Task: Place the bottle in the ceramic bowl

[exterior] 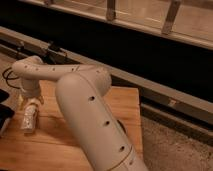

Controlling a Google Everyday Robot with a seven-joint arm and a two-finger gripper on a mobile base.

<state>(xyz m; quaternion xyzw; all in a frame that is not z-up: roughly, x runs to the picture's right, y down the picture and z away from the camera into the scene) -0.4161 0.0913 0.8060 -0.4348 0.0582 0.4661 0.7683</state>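
Observation:
The bottle will go in the ceramic bowl, so my gripper will next grab it by its neck (33, 103).
The bottle (29, 119), small, whitish and slim, lies on its side on the wooden table (55, 145) near the left edge. My gripper (31, 103) hangs from the white arm's wrist right over the bottle's far end, touching or nearly touching it, with the jaws open. The bulky white forearm (95, 125) fills the middle of the view and hides much of the table. The ceramic bowl is mostly hidden behind the forearm, with only a dark sliver of its rim showing.
A dark shape (4, 114) that I cannot identify juts in at the left edge beside the bottle. Black cables (10, 77) lie behind the table. A metal rail (165, 95) and a dark wall run along the back, with speckled floor (175, 150) to the right.

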